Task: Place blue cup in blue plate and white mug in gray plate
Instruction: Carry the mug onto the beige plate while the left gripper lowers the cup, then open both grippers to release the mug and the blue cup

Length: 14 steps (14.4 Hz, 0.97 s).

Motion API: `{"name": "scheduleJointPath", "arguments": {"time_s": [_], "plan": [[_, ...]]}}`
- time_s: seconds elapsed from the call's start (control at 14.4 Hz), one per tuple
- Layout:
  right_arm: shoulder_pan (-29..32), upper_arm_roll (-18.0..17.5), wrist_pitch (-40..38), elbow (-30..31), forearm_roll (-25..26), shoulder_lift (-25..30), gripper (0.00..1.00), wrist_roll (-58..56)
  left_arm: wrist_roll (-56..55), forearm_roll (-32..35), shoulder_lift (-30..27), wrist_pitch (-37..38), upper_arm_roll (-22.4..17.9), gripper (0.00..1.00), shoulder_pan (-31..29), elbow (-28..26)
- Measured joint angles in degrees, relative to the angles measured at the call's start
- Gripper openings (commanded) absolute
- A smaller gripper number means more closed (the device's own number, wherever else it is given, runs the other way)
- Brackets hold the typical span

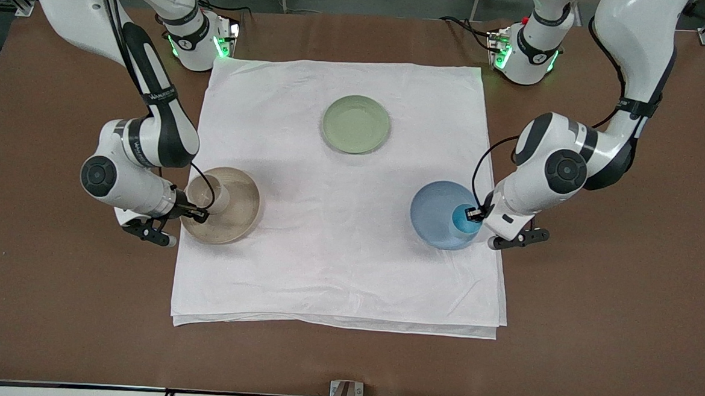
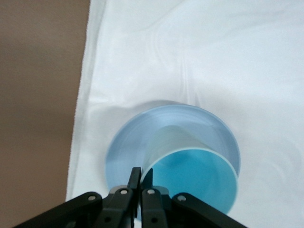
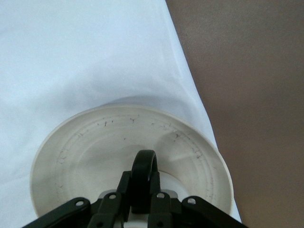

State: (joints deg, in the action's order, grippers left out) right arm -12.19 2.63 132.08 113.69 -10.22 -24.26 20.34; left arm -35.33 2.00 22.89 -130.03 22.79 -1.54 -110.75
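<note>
The white mug's base rests inside the gray plate's rim in the front view, so it is time for my right gripper to release the mug.
The blue cup [image 1: 465, 219] is in the blue plate [image 1: 436, 214], at the plate's edge toward the left arm's end of the table. My left gripper [image 1: 476, 215] is shut on the cup's rim. In the left wrist view the fingers [image 2: 135, 176] pinch the rim of the cup [image 2: 194, 178] over the plate [image 2: 126, 142]. The white mug [image 1: 211, 193] is in the gray plate [image 1: 237, 213]. My right gripper [image 1: 198, 214] is shut on its dark handle [image 3: 144, 166], with the plate [image 3: 90, 152] below it.
A sage-green plate [image 1: 356, 124] lies on the white cloth [image 1: 337, 263], farther from the front camera, between the two arms. Brown table [image 1: 625, 297] surrounds the cloth. Both arms' grippers hang over the cloth's side edges.
</note>
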Motion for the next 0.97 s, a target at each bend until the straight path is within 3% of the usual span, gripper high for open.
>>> {"name": "scheduleJointPath", "arguments": {"time_s": [0.14,0.21,0.28,0.35,0.42,0.62,0.76,0.97], "plan": [[-0.2,0.0,0.1,0.0,0.0,0.1,0.17,0.1,-1.1,0.0,1.9,-1.0,0.0,0.33,0.5,0.0],[-0.2,0.0,0.1,0.1,0.0,0.1,0.4,0.1,-2.0,0.0,2.7,-1.2,0.0,0.46,0.9,0.0],[-0.2,0.0,0.1,0.1,0.0,0.1,0.88,0.1,-2.9,0.0,3.3,-1.2,0.0,0.58,1.3,0.0],[-0.2,0.0,0.1,0.1,0.0,0.1,1.0,0.1,-3.8,0.0,3.6,-1.3,0.0,0.75,1.6,0.0],[-0.2,0.0,0.1,0.0,0.0,0.1,1.0,0.1,-5.0,0.0,3.8,-1.3,0.0,1.0,1.8,0.0],[-0.3,0.1,-1.9,-2.1,0.0,0.5,1.0,0.1,-7.3,0.1,3.6,-1.3,0.0,1.0,1.8,0.6],[-0.2,0.5,-8.8,-6.9,0.0,1.1,1.0,0.1,-7.4,0.1,2.7,-1.0,-0.2,1.0,1.3,2.3],[1.4,1.5,-20.5,-16.7,0.8,2.0,1.0,-2.3,-6.7,3.1,-0.8,9.5,-0.5,1.0,-1.6,9.6]]}}
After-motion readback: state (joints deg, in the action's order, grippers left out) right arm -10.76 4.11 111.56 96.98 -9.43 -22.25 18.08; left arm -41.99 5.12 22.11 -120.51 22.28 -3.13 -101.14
